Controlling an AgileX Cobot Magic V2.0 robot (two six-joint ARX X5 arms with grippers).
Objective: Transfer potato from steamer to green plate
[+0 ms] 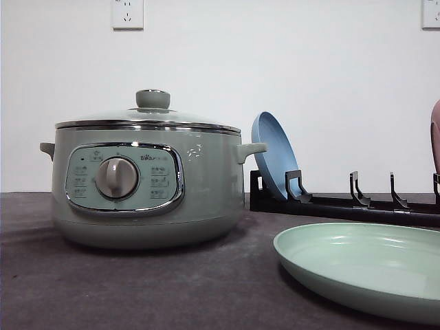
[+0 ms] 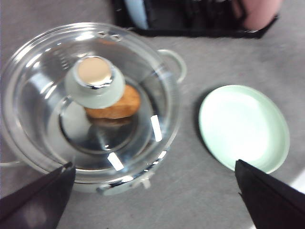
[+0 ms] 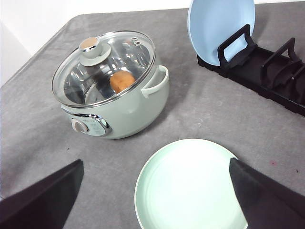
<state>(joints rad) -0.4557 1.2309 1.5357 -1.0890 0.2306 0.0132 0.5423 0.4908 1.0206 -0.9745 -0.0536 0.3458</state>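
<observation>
My left gripper should lift the glass lid next by the narrow green knob (image 1: 152, 100) on top, because the lid is wide and covers the whole pot.
The sage-green steamer (image 1: 144, 189) stands on the left of the table with its glass lid (image 3: 105, 67) on. Through the lid the orange-brown potato (image 2: 116, 106) (image 3: 122, 81) lies on the pot's floor, partly hidden by the lid's green knob (image 2: 95, 86). The pale green plate (image 1: 364, 265) (image 2: 243, 128) (image 3: 188, 188) lies flat and bare to the steamer's right. My left gripper (image 2: 152, 200) hangs open high above the steamer's near side, one dark fingertip (image 2: 35, 200) showing at each side. My right gripper (image 3: 152, 200) is open high over the green plate.
A black dish rack (image 1: 344, 203) (image 3: 267, 71) stands behind the green plate, holding an upright blue plate (image 1: 275, 155) (image 3: 219, 26). A pinkish object (image 1: 435, 134) sits at the rack's right end. Grey tabletop (image 3: 200, 109) lies between steamer and rack.
</observation>
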